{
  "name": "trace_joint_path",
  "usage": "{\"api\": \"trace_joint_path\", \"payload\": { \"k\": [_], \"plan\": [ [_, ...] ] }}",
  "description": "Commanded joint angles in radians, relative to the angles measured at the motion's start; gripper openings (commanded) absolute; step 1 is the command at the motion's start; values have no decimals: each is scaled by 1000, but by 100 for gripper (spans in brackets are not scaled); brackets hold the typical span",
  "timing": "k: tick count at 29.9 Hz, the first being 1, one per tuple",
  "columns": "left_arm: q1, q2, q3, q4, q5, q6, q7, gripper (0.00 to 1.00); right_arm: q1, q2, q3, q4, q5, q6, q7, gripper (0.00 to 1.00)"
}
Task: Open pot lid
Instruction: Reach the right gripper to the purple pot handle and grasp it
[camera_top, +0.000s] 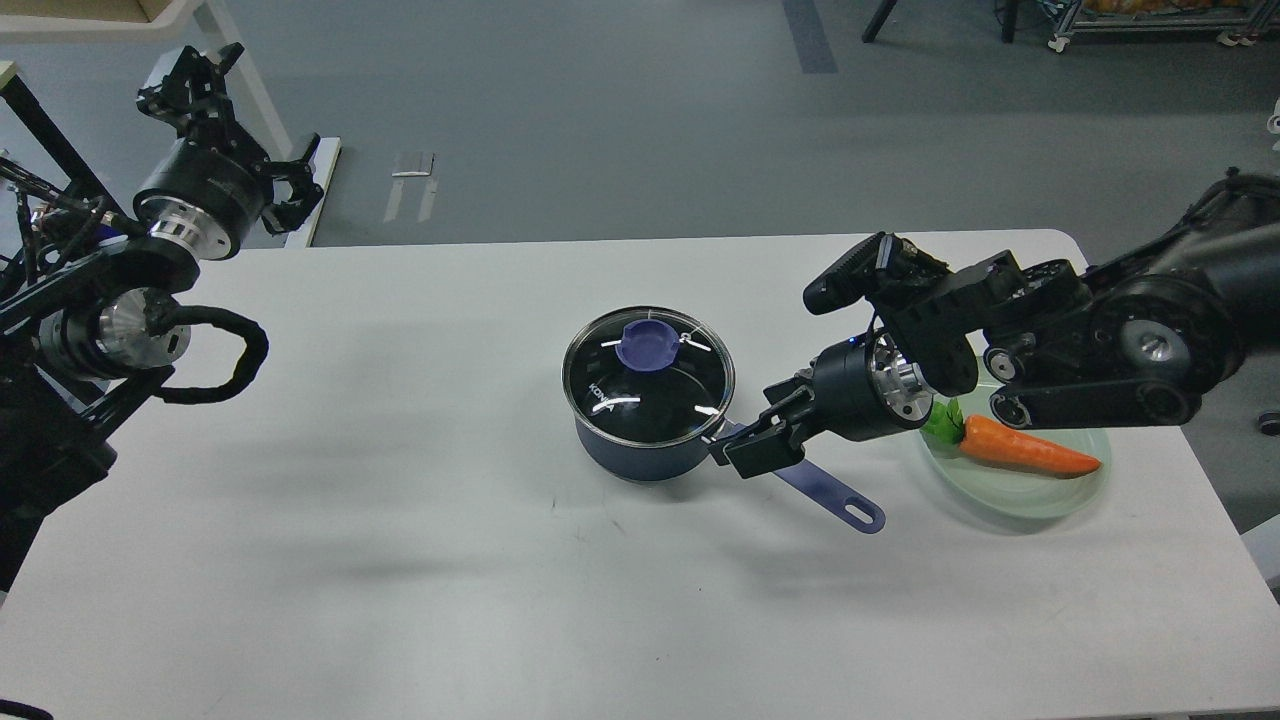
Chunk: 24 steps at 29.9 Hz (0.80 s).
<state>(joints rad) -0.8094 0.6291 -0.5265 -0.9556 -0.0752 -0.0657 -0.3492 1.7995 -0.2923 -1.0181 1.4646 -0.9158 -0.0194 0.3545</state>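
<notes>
The lid's glass disc (630, 406) is too wide for the robot's fingers, so the left gripper should next grab the lid by its narrow purple knob (649, 344) to open it.
A dark blue pot (640, 450) stands mid-table with a glass lid (648, 378) on it. The lid has a purple knob (645, 346). The pot's purple handle (835, 497) points to the front right. My right gripper (757, 437) is open and low over the base of the handle, just right of the pot, with one finger on each side of the handle. It does not touch the lid. My left gripper (245, 130) is open and empty, raised beyond the table's far left corner.
A pale green plate (1040, 495) holding an orange carrot (1030, 450) with green leaves lies at the right, partly behind my right arm (1090, 350). The white table (400, 540) spans the view. A shelf frame stands at the far left.
</notes>
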Motion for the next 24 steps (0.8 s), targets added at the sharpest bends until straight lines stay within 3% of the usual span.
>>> {"api": "trace_joint_path", "payload": {
  "k": [1,8,16,22,24],
  "plan": [
    [3,0,0,1,9,0,-1,100,0,1,-54,10,-25,1,1,89],
    [-1,-3,0,1,11,0,-1,100,-9,22,-60,10,-28,7,-3,79],
    [-1,0,0,0,70,-5,-2,100,-19,41,-60,8,-18,12,-2,56],
    [-13,-8,0,-11,196,-31,-1,100,-19,42,-60,10,-23,30,-2,30],
    [-20,-8,11,-25,222,-31,3,100,-19,42,-60,10,-21,45,-2,29]
  ]
}}
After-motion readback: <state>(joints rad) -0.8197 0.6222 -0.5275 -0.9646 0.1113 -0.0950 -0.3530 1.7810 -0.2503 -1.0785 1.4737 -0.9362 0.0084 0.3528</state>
